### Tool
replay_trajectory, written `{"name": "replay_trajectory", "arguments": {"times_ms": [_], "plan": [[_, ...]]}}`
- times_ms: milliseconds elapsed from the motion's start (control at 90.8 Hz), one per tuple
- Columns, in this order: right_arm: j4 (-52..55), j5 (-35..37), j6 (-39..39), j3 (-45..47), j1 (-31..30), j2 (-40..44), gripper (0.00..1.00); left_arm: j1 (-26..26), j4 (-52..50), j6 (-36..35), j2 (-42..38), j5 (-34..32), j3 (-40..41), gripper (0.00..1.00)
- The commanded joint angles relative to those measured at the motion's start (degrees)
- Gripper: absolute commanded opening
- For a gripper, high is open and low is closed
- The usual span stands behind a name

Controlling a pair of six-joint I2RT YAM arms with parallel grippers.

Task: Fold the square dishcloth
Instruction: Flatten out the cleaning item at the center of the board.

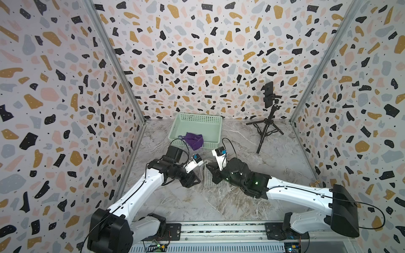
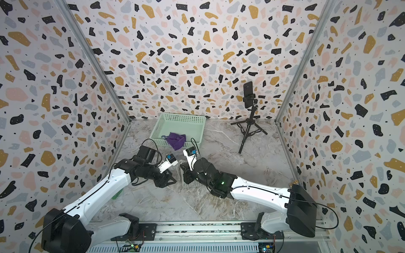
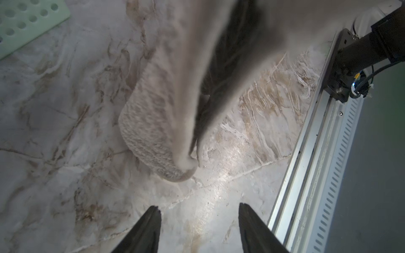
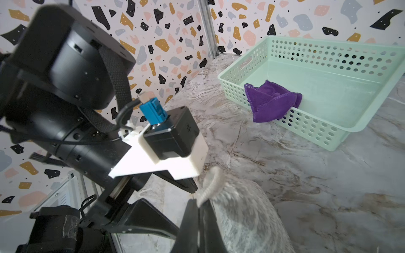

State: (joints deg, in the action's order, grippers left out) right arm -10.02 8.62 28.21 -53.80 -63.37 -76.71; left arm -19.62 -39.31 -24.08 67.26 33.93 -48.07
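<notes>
The lifted dishcloth needs to be spread flat for folding, so my left gripper should next grab its free edge while my right gripper keeps hold of its corner.
The dishcloth (image 1: pixel 207 180) is a pale grey, nubbly cloth lying between the two arms on the marble tabletop. My right gripper (image 4: pixel 199 202) is shut on a corner of the dishcloth (image 4: pixel 241 212) and holds that corner up off the table. In the left wrist view the dishcloth (image 3: pixel 153 122) hangs as a lifted fold, with its lower edge resting on the table. My left gripper (image 3: pixel 198 207) is open just short of that edge, and only bare tabletop shows between its fingers. In both top views the grippers (image 1: pixel 197 180) (image 1: pixel 208 167) stand close together over the cloth.
A mint green perforated basket (image 1: pixel 215 122) stands at the back, with a purple cloth (image 1: pixel 194 140) draped over its near rim. A phone on a black tripod (image 1: pixel 268 122) stands at the back right. An aluminium rail (image 3: pixel 311 166) runs along the front edge.
</notes>
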Motion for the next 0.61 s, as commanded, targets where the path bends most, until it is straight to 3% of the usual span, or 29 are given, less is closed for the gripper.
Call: {"name": "replay_trajectory", "arguments": {"times_ms": [0, 176, 319, 451, 595], "plan": [[0.19, -0.41, 2.18, -0.66, 1.33, 2.55, 0.00, -0.53, 13.84, 4.34, 1.16, 0.53, 2.78, 0.61], [0.59, -3.73, 5.00, -0.89, 4.77, 2.94, 0.00, -3.01, 25.48, 8.58, 5.64, -6.03, 5.43, 0.60], [1.67, -6.39, 6.11, -2.09, 6.26, 3.73, 0.00, -5.13, 28.03, 9.68, 8.36, -11.30, 3.94, 0.55], [3.22, -7.27, 6.16, -3.04, 6.80, 4.38, 0.00, -7.89, 28.04, 8.40, 8.42, -14.47, 3.68, 0.55], [3.83, -8.44, 6.10, -3.37, 7.16, 5.69, 0.00, -8.83, 34.89, 7.92, 6.39, -17.86, 6.24, 0.52]]}}
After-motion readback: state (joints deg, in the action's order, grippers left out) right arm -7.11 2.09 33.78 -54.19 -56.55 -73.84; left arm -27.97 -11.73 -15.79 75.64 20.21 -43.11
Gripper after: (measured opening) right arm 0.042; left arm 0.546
